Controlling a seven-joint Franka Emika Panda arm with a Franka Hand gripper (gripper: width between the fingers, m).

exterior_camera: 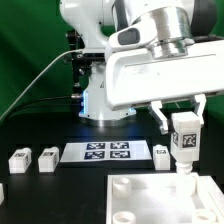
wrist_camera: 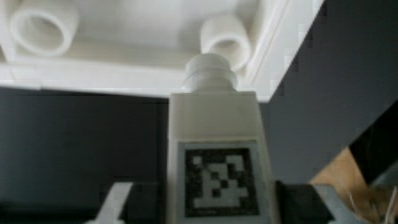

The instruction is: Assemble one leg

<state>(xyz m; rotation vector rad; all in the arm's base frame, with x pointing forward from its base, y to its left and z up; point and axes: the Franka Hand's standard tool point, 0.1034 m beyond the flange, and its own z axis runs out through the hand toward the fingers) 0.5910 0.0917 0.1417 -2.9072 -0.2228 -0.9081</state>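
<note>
The leg's round peg end hangs above the white panel's edge (exterior_camera: 160,177) (wrist_camera: 270,75), short of its corner, so my gripper should lower the leg about 7 cm and move it about 3 cm toward that corner to seat it there before opening.
My gripper (exterior_camera: 182,128) is shut on a leg (exterior_camera: 184,143), a small white post with a black-and-white tag on its face, held upright. Its lower peg end hangs above the edge of the large white panel (exterior_camera: 150,200) at the exterior view's right front. In the wrist view the leg (wrist_camera: 217,150) runs up from between my fingers (wrist_camera: 128,205), and its round tip shows over the panel's edge (wrist_camera: 267,75), beside a round socket (wrist_camera: 226,35). Three more legs lie on the table: two at the exterior view's left (exterior_camera: 20,160) (exterior_camera: 47,158) and one (exterior_camera: 161,153) behind the held one.
The marker board (exterior_camera: 106,152) lies flat on the black table between the loose legs. The robot base (exterior_camera: 100,100) stands behind it. Another round socket (wrist_camera: 39,32) shows on the panel. A green backdrop fills the rear at the exterior view's left.
</note>
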